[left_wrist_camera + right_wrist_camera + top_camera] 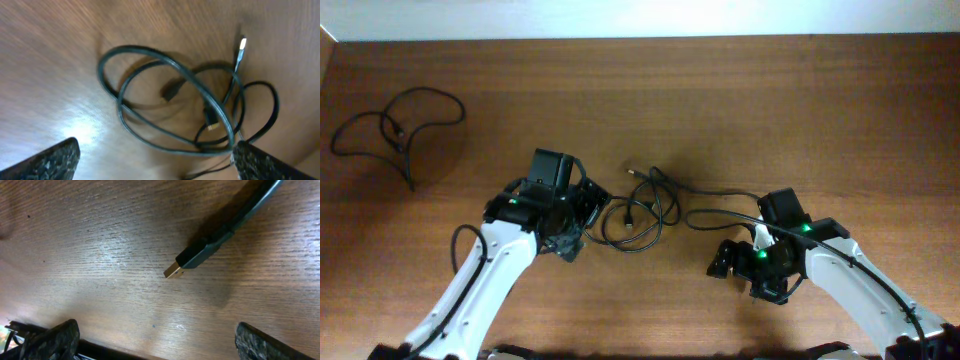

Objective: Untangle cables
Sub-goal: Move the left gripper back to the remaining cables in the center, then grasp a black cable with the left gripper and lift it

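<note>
The cables need to be untangled, so my left gripper should next grab the knot's cable loop at its outer edge [605, 228] [166, 149]. That leaves the plug ends free to slip out.
A knot of thin black cables [638, 212] lies at the table's middle. In the left wrist view it shows as overlapping loops [175, 100] with a metal-tipped plug [241, 47]. A separate looped cable [395, 128] lies at the far left. My left gripper [588, 224] is open just left of the knot; in its wrist view [155, 165] the right fingertip is at the loop's edge. My right gripper [744, 272] is open and empty. One black cable end with a gold USB plug [192, 260] lies on the wood ahead of its jaws [157, 340].
A cable strand [720, 197] runs from the knot rightwards to the right arm. The wooden table [650, 90] reaches a white wall at the back. The table's front edge [30, 330] shows close below the right gripper.
</note>
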Tool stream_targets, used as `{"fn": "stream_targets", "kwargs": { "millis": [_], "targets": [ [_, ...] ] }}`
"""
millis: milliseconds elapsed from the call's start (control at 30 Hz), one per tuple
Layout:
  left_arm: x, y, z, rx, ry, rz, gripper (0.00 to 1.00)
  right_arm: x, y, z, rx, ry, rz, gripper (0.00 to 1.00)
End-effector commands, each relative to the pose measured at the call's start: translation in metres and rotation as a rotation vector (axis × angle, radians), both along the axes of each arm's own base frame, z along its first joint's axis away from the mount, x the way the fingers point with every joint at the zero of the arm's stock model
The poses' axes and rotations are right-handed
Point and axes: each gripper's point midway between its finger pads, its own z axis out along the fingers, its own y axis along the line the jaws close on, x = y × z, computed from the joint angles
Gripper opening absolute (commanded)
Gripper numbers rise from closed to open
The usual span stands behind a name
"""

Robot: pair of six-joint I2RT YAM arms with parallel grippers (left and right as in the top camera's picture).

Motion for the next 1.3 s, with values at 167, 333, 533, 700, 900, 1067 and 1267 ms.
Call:
{"fn": "stream_targets", "kwargs": {
  "millis": [167, 333, 533, 700, 900, 1067, 1267],
  "targets": [
    [0.042, -0.053, -0.020, -0.117, -0.090, -0.019, 0.86, -0.001, -0.003, -0.003, -0.015, 0.006, -0.005, 0.99],
    [0.037, -0.045, -0.067, 0.048, -0.021, -0.022, 0.32, -0.001, -0.003, -0.003, -0.015, 0.006, -0.005, 0.99],
    [0.062, -0.059, -0.026, -0.095, -0.242, -0.318, 0.00, -0.001, -0.003, -0.003, -0.015, 0.006, -0.005, 0.98],
    [0.065, -0.053, 0.051, -0.107, -0.536, -0.568, 0.00, -0.001, -0.003, -0.003, -0.015, 0.006, -0.005, 0.98],
    [0.029, -0.016, 0.095, 0.169, -0.661, -0.683, 0.00, 0.003, -0.001, -0.003, -0.010, -0.014, -0.006, 0.98],
    [0.001, 0.011, 0.101, 0.297, -0.620, -0.676, 0.00, 0.022, -0.003, -0.004, -0.029, -0.094, -0.010, 0.98],
    [-0.001, 0.012, 0.102, 0.329, -0.635, -0.730, 0.00, 0.020, 0.058, 0.043, 0.422, -0.249, 0.254, 0.98]
  ]
}}
